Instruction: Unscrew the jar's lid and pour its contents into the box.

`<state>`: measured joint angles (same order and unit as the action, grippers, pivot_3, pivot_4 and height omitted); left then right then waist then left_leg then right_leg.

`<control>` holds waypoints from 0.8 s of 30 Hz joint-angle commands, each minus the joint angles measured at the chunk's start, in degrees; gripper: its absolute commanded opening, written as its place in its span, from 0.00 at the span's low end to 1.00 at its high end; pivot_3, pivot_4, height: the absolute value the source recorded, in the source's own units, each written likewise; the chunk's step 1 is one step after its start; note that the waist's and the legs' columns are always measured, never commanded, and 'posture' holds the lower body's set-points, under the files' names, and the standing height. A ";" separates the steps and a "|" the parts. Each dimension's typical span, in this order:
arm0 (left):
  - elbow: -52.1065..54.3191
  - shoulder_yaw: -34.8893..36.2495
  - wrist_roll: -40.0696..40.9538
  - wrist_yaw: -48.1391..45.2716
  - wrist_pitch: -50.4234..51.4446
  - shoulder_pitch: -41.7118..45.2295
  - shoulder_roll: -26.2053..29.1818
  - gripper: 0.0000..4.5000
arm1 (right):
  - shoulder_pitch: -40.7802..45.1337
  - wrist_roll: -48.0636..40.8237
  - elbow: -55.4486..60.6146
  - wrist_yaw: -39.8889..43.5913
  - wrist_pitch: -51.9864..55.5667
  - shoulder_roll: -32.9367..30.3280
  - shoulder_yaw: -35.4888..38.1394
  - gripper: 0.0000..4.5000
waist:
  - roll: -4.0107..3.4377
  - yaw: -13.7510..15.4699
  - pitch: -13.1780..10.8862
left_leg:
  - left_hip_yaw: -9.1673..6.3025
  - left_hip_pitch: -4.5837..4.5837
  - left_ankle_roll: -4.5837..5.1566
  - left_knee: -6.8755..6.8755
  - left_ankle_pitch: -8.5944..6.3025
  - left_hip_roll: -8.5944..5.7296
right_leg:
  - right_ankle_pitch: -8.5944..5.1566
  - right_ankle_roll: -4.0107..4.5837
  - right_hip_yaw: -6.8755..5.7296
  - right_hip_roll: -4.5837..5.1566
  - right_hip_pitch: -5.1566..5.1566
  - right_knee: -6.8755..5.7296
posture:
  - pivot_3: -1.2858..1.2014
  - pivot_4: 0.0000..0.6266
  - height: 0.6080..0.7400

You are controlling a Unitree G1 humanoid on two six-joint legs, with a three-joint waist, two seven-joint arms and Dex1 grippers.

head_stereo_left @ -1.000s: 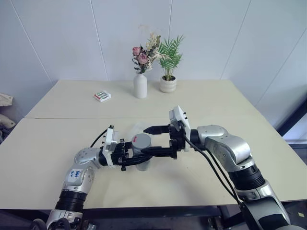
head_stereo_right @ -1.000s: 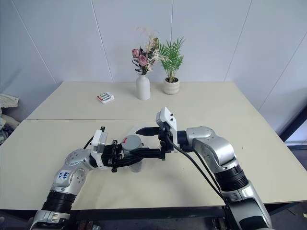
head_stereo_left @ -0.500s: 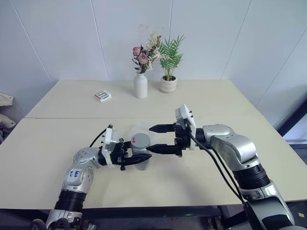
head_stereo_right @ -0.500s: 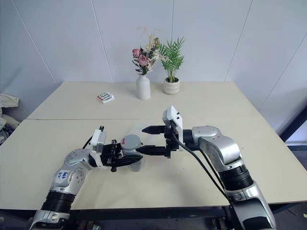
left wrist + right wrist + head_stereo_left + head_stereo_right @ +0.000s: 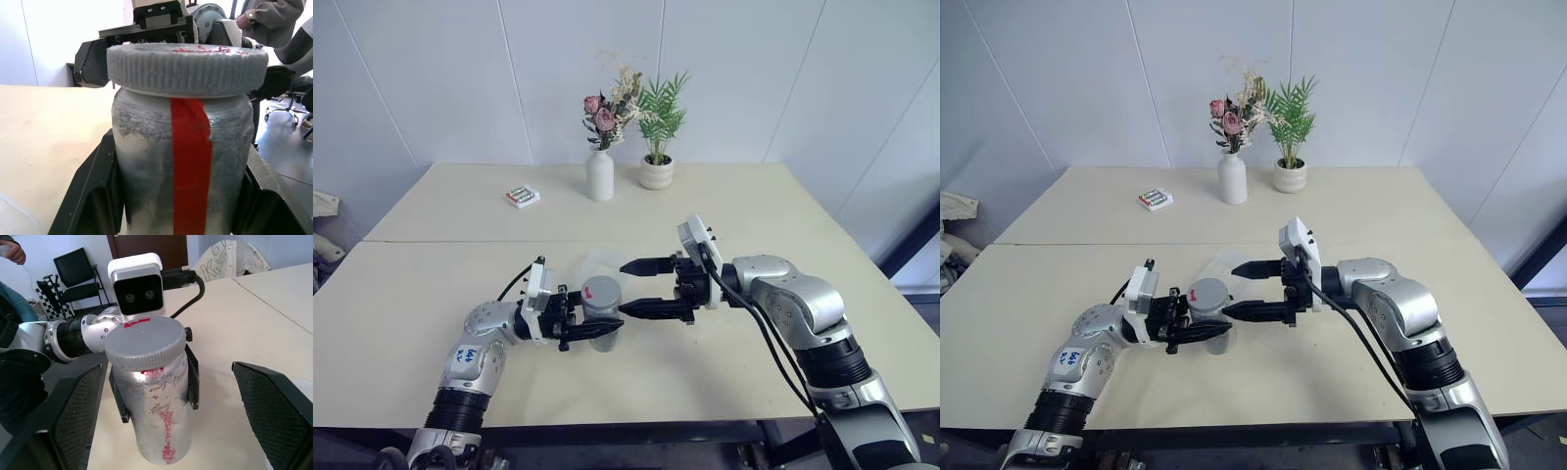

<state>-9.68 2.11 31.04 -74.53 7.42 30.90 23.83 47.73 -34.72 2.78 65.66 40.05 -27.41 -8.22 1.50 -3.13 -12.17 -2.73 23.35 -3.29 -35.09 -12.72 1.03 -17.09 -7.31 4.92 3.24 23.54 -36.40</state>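
Observation:
My right gripper's fingers stop short of the jar's grey ribbed lid (image 5: 600, 290) and should move toward it before closing.
The jar (image 5: 601, 323), silvery with a red stripe, is held upright just above the table with my left gripper (image 5: 588, 329) shut on its body. Its grey ribbed lid (image 5: 600, 290) with a small red mark sits on top. My right gripper (image 5: 625, 289) stands open at lid height, just right of the lid, with its fingertips stopping just short of the lid and not touching it. In the right wrist view the jar (image 5: 157, 421) stands between my wide-open fingers (image 5: 78, 416). The clear box (image 5: 588, 262) lies on the table just behind the jar. The contents are hidden inside.
At the far side of the table (image 5: 431, 294) stand a white vase of flowers (image 5: 599, 174) and a small plant pot (image 5: 656, 173), with a green-and-white packet (image 5: 522, 196) to their left. A person (image 5: 274, 19) shows beyond the table in the left wrist view.
My right gripper has drawn back a little to the right, from straddling the lid to just beside it, still open. The left gripper and the jar have stayed put.

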 commanded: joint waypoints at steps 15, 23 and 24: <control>2.59 0.45 0.82 0.11 -0.29 0.16 0.16 0.47 | 3.34 0.80 0.81 -1.12 -1.28 5.67 -1.15 0.99 | 0.00 -0.03 0.00 | 0.00 0.00 0.00 0.01 0.00 0.00 | 0.00 0.00 0.00 0.00 0.01 0.00 | 0.52 0.24 1.00; 3.10 0.46 0.91 0.37 -0.13 -0.18 0.12 0.47 | 3.54 1.84 1.03 -0.93 -1.65 7.54 -2.79 0.99 | 0.00 -0.03 0.00 | 0.00 0.00 0.00 0.01 0.00 0.00 | 0.00 0.00 -0.01 0.00 0.00 0.00 | 0.52 0.24 1.00; 3.07 0.46 0.91 0.39 -0.12 -0.15 0.11 0.47 | 3.57 1.93 0.98 -0.88 -1.70 7.62 -2.86 0.99 | 0.00 -0.03 0.00 | 0.00 0.00 0.00 0.01 0.00 0.00 | 0.00 0.00 -0.01 0.00 0.01 0.00 | 0.52 0.24 1.00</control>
<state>-9.19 2.12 31.04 -74.29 7.43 30.87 23.79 50.22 -32.65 2.52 64.50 39.70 -20.16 -11.15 1.49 -3.16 -12.17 -2.73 23.35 -3.29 -35.08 -12.72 1.03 -17.09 -7.31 4.91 3.24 23.55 -36.41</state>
